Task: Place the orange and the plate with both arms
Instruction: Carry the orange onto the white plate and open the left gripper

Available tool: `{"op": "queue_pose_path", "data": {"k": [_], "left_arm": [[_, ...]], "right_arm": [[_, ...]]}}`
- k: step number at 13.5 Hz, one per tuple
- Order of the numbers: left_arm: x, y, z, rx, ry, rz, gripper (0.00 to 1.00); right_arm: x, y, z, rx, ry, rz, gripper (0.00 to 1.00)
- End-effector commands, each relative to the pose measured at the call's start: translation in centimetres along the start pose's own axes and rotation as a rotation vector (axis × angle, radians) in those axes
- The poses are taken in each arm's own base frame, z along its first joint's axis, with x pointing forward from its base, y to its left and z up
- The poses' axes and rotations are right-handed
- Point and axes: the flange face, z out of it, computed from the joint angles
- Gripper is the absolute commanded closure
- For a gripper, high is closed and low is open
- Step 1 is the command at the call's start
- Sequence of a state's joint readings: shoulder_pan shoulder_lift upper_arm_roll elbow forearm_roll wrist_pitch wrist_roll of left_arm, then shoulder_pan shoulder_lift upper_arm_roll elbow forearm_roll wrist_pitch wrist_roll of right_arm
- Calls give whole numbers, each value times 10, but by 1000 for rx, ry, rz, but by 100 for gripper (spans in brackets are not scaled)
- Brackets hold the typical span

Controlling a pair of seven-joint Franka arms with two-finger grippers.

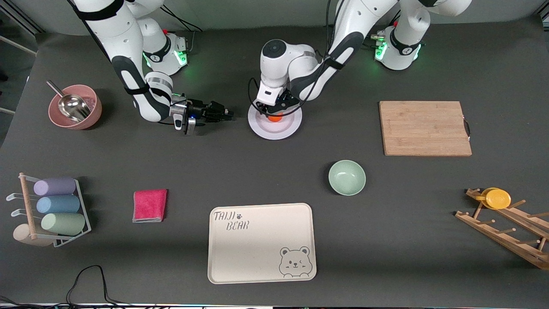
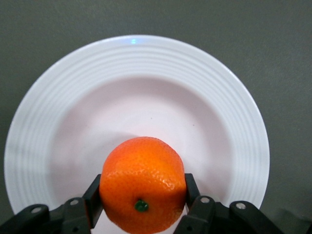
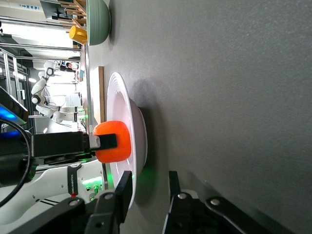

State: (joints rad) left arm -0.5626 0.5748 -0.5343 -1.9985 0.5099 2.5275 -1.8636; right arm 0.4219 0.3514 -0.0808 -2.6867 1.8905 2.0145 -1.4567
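Observation:
The left gripper is ready to open: the orange (image 1: 275,119) (image 2: 142,190) is low over the plate's inner hollow, so the orange would stay in the plate.
The pale plate (image 1: 274,131) lies on the dark table between the two arms' bases. My left gripper (image 1: 274,112) is over its middle, shut on the orange (image 1: 275,119). In the left wrist view the orange (image 2: 142,190) sits between the black fingers (image 2: 92,197) of my left gripper (image 2: 142,195), low over the plate (image 2: 136,63); I cannot tell if it touches. My right gripper (image 1: 230,114) is open and empty, low beside the plate's rim at the right arm's end, a small gap apart. The right wrist view shows my right gripper (image 3: 148,192), the plate (image 3: 119,97) and the orange (image 3: 113,141).
A pink bowl with a metal scoop (image 1: 75,107) stands toward the right arm's end. A wooden board (image 1: 424,128), a green bowl (image 1: 347,177), a cream bear tray (image 1: 261,242), a pink cloth (image 1: 149,205), a roll rack (image 1: 55,210) and a wooden rack with a yellow mug (image 1: 497,198) lie around.

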Motion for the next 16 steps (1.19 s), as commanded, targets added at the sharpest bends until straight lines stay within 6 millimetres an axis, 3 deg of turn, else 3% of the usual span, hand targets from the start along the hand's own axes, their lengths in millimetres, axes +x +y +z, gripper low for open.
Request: {"op": "queue_pose_path", "data": {"k": [1, 2, 4, 5, 8, 12, 16], "left_arm": [[2, 6, -1, -4, 26, -14, 100], [2, 7, -2, -4, 27, -14, 93], [2, 6, -1, 2, 30, -14, 8], [3, 5, 0, 7, 33, -14, 0], [11, 4, -6, 13, 47, -12, 0], [42, 0, -46, 68, 136, 12, 0], [98, -5, -99, 63, 125, 9, 0]], "right_arm": [[3, 6, 4, 12, 18, -18, 63], [2, 7, 4, 10, 17, -17, 63], [3, 9, 6, 16, 17, -42, 63], [0, 11, 9, 31, 10, -35, 63], [0, 11, 10, 46, 14, -32, 63], [1, 11, 10, 46, 25, -27, 63], [6, 7, 15, 52, 34, -35, 63]]}}
